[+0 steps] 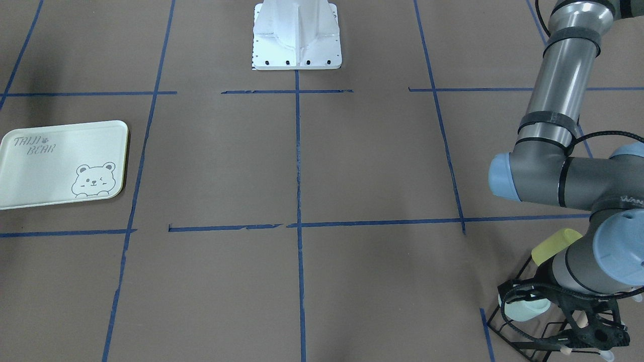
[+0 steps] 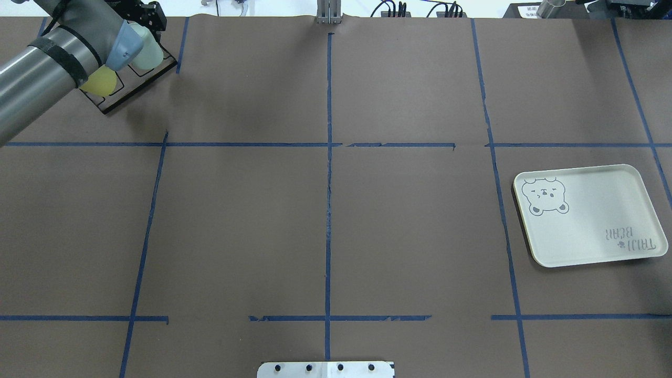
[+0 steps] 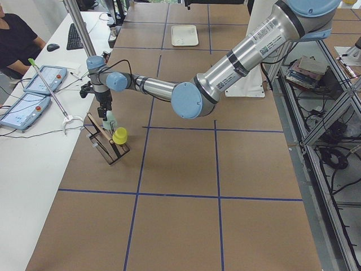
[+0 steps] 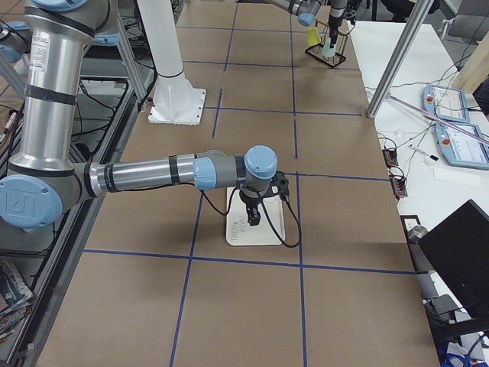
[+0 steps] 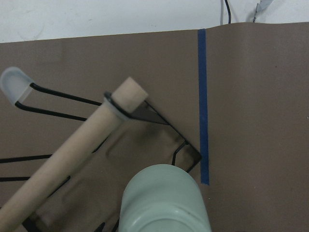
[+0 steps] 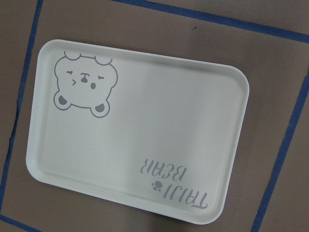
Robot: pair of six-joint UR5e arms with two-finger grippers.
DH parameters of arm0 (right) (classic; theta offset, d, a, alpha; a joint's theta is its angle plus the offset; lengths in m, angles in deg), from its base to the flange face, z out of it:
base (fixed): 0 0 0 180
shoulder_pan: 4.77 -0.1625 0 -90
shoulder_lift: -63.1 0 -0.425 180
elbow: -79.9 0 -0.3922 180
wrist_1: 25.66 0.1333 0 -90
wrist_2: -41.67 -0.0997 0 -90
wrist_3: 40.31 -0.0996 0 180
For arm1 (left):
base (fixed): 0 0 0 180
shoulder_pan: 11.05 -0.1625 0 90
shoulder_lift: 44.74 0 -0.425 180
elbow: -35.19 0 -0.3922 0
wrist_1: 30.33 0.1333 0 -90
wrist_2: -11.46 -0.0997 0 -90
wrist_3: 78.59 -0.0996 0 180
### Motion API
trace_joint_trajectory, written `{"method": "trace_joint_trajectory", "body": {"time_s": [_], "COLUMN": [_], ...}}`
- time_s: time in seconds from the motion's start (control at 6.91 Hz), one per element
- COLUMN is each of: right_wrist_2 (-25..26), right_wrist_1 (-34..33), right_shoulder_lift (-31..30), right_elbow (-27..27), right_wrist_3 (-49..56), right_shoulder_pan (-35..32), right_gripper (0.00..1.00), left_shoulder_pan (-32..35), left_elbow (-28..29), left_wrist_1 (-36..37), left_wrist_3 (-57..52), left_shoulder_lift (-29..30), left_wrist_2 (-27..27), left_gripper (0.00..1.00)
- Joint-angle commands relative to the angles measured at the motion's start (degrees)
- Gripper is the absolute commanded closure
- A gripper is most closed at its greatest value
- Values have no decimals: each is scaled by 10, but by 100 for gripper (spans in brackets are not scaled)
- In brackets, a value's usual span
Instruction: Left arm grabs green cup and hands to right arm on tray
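My left gripper needs to close on the cup now, because its fingers reach around the green cup (image 1: 524, 308) on the black wire rack (image 1: 509, 333).
The pale mint green cup (image 1: 524, 308) sits mouth-down on a black wire rack (image 1: 509, 333) at the table's far left corner, and fills the bottom of the left wrist view (image 5: 164, 203). My left gripper (image 1: 586, 332) hangs right over the rack and the green cup (image 3: 110, 119); its fingers are hidden, so I cannot tell whether it is open or shut. The cream tray (image 2: 593, 210) with the bear drawing lies bare on the right side (image 6: 169, 130). My right gripper (image 4: 252, 216) hovers above the tray; I cannot tell its state.
A yellow-green cup (image 1: 553, 245) sits on the same rack beside the green one, also seen from overhead (image 2: 100, 81). A wooden dowel (image 5: 63, 154) runs along the rack. The robot's white base (image 1: 297, 35) stands mid-table. Operator desks border the far edge.
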Motion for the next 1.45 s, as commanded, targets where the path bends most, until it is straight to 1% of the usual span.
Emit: {"method": "trace_joint_trajectory", "body": {"time_s": [0.0,0.72,0.87,1.01,1.16,1.3], "right_wrist_2": [0,0,0,0,0,-3], "right_wrist_1": [1,1,1,1,1,1], "right_shoulder_lift": [0,0,0,0,0,1], "right_elbow": [4,5,5,6,6,6], "right_wrist_3": [0,0,0,0,0,0], "right_shoulder_pan": [0,0,0,0,1,4], "right_gripper": [0,0,0,0,0,0], "left_shoulder_pan": [-1,-1,-1,-1,0,6], "left_elbow": [1,7,7,7,6,1], "left_wrist_1": [-8,-20,-20,-20,-20,-20], "left_wrist_3": [0,-1,-1,1,-6,-6], "left_shoulder_lift": [0,-3,-5,-4,-5,-5], "left_wrist_2": [-3,-6,-6,-6,-5,-4], "left_gripper": [9,12,15,53,93,100]}}
